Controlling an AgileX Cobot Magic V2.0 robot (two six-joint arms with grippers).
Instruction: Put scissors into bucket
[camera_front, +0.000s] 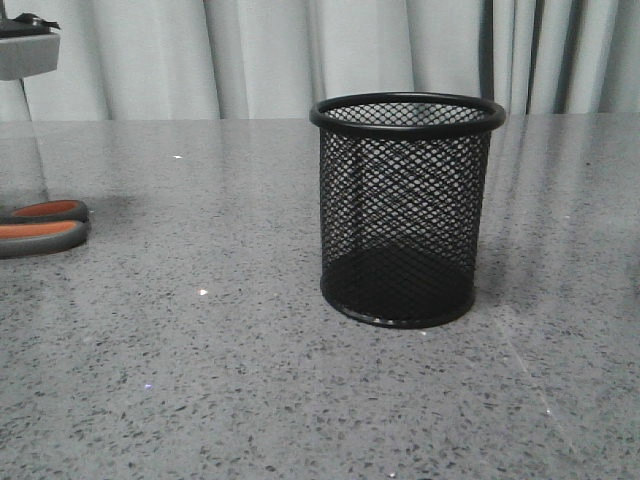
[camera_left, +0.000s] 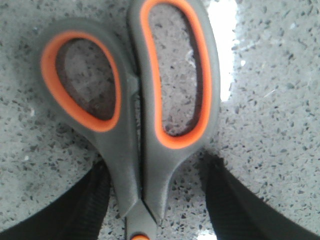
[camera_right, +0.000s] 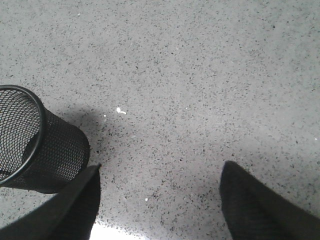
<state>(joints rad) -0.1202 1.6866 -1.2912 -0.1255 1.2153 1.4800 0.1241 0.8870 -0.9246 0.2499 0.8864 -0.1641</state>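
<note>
My fingers sit beside the scissors' grey neck (camera_left: 140, 182), so it is time for my left gripper to close on it now, which would catch the scissors.
The scissors (camera_front: 40, 228) lie flat on the table at the far left of the front view, with only their grey and orange handles showing. In the left wrist view the scissors (camera_left: 150, 115) fill the frame, with the orange pivot screw at the edge. My left gripper (camera_left: 155, 161) is open and straddles the handles' neck. Only the right finger stands apart from it, with table showing between; the left finger is against the handle. The black mesh bucket (camera_front: 405, 210) stands upright and empty in the middle. My right gripper (camera_right: 161, 166) is open and empty over bare table, beside the bucket (camera_right: 35, 145).
The grey speckled tabletop (camera_front: 200, 380) runs back to a pale curtain (camera_front: 260, 50). A grey block with a dark top (camera_front: 25, 45) hangs at the top left corner of the front view, above the scissors.
</note>
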